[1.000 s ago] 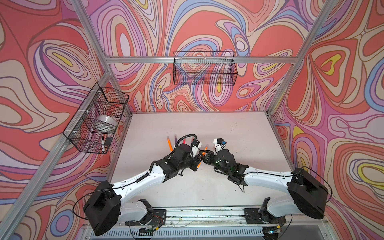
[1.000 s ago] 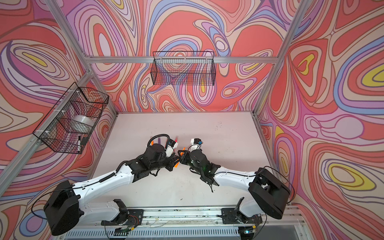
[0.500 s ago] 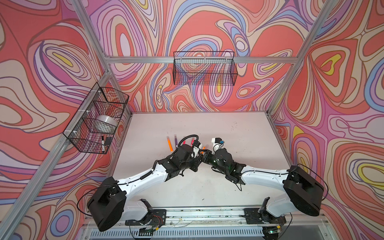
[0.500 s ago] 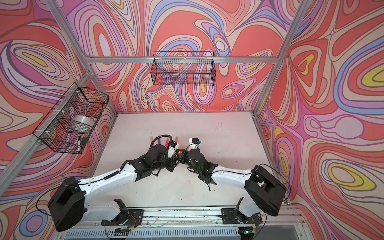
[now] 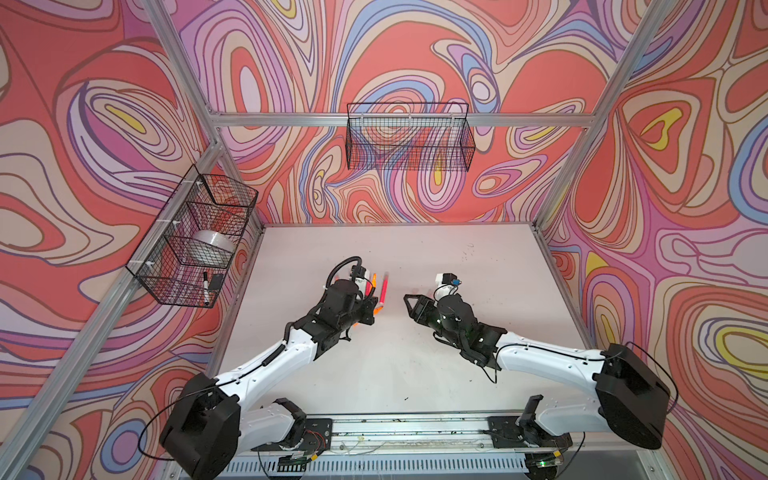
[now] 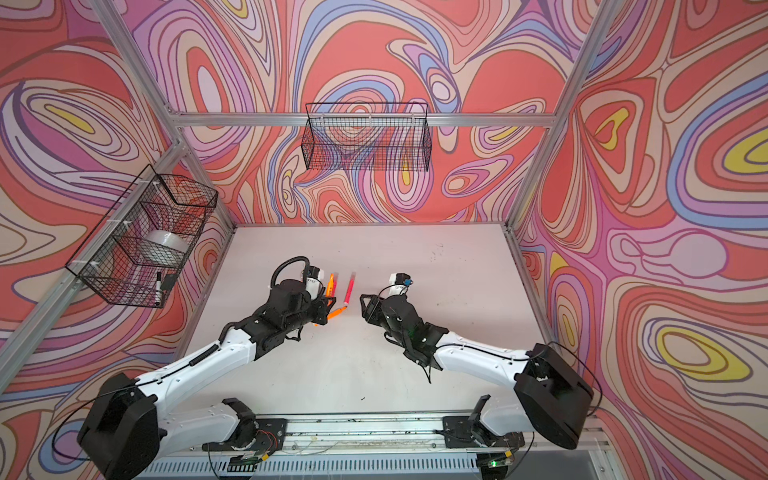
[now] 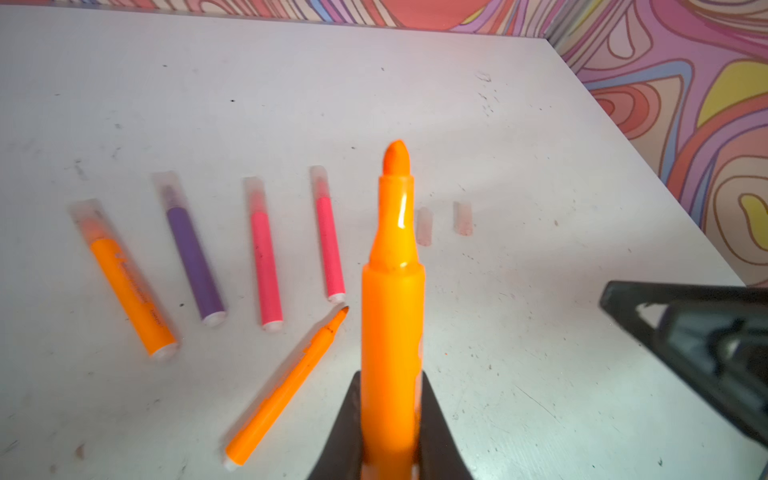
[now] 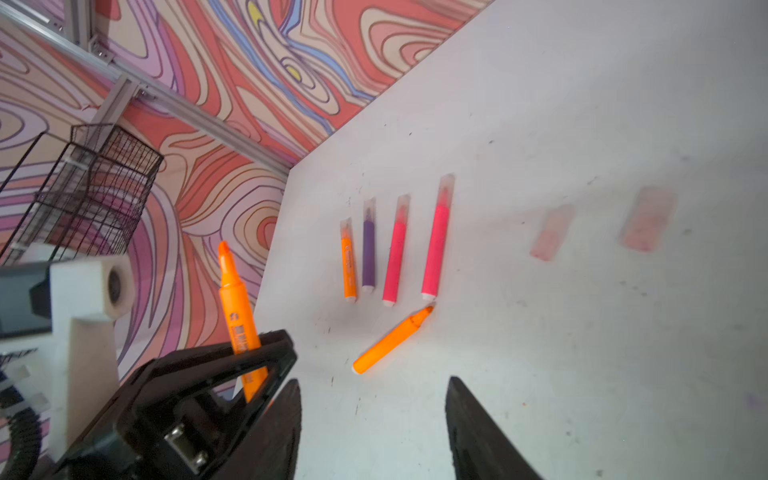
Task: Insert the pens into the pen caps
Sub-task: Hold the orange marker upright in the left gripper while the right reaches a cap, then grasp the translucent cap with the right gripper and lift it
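Observation:
The right gripper grips the loose pen cap across its sides near the closed end next, leaving the cap's open end free for inserting the orange pen.
My left gripper [image 7: 390, 386] is shut on an uncapped orange pen [image 7: 390, 311], whose bare tip points away from the jaws. In the right wrist view that pen [image 8: 235, 299] rises out of the left gripper [image 8: 232, 374]. My right gripper [image 8: 372, 384] is open with nothing between its fingers, a short way to the right of the left one [image 5: 368, 309]. On the table lie several capped pens: orange [image 7: 124, 278], purple [image 7: 191, 253] and two pink [image 7: 264, 257]. A second uncapped orange pen [image 7: 291, 382] lies below them. Two loose pen caps [image 7: 424, 226] [image 7: 462, 218] lie to their right.
A wire basket [image 5: 191, 241] on the left wall holds a tape roll and a black marker. Another wire basket [image 5: 409, 137] hangs on the back wall. The table [image 5: 478, 257] ends at patterned walls left, back and right.
My right gripper has opened and the left gripper has drawn back to the left, away from it. The left gripper still holds the orange pen.

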Tool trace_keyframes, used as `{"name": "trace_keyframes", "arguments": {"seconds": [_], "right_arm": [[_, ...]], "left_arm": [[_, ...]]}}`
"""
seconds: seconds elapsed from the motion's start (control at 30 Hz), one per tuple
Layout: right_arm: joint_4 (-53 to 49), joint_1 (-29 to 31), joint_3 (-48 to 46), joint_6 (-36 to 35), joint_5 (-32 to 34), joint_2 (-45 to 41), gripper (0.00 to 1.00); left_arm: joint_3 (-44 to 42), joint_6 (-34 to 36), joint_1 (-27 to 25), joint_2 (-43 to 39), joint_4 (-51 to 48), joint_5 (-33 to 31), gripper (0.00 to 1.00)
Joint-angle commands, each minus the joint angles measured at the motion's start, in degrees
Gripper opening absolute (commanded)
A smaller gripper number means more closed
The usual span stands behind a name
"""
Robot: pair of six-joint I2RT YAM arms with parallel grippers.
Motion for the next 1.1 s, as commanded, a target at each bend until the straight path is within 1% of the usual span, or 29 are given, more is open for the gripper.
{"name": "trace_keyframes", "arguments": {"seconds": [0.0, 0.23, 0.3, 0.5, 0.67, 0.93, 1.07], "right_arm": [[-11.97, -3.50, 3.49, -3.46, 5.60, 1.57, 0.59], [-28.52, -9.19, 20.43, -8.83, 6.76, 17.57, 0.52], [-32.90, -10.04, 25.40, -9.58, 8.44, 22.48, 0.50], [-38.02, -11.91, 33.58, -11.58, 8.68, 32.83, 0.49], [-38.10, -13.53, 35.70, -12.18, 6.36, 36.79, 0.47], [-38.20, -14.41, 36.38, -12.20, 6.11, 39.41, 0.44], [-37.77, -15.01, 36.55, -12.21, 5.07, 40.74, 0.37]], "left_arm": [[-1.69, -0.54, -0.27, -2.85, -0.01, 1.60, 0.00], [-3.14, 0.65, -0.31, -5.39, 0.60, 6.80, 0.00], [-3.26, 0.69, -0.31, -5.43, 0.41, 7.39, 0.00], [-3.52, 1.28, -0.35, -5.04, 0.65, 9.38, 0.00], [-3.61, 1.46, -0.35, -4.27, 1.53, 9.63, 0.00], [-3.58, 1.29, -0.35, -3.07, 2.42, 9.45, 0.00], [-3.77, 1.20, -0.35, -3.06, 2.70, 9.51, 0.00]]}}
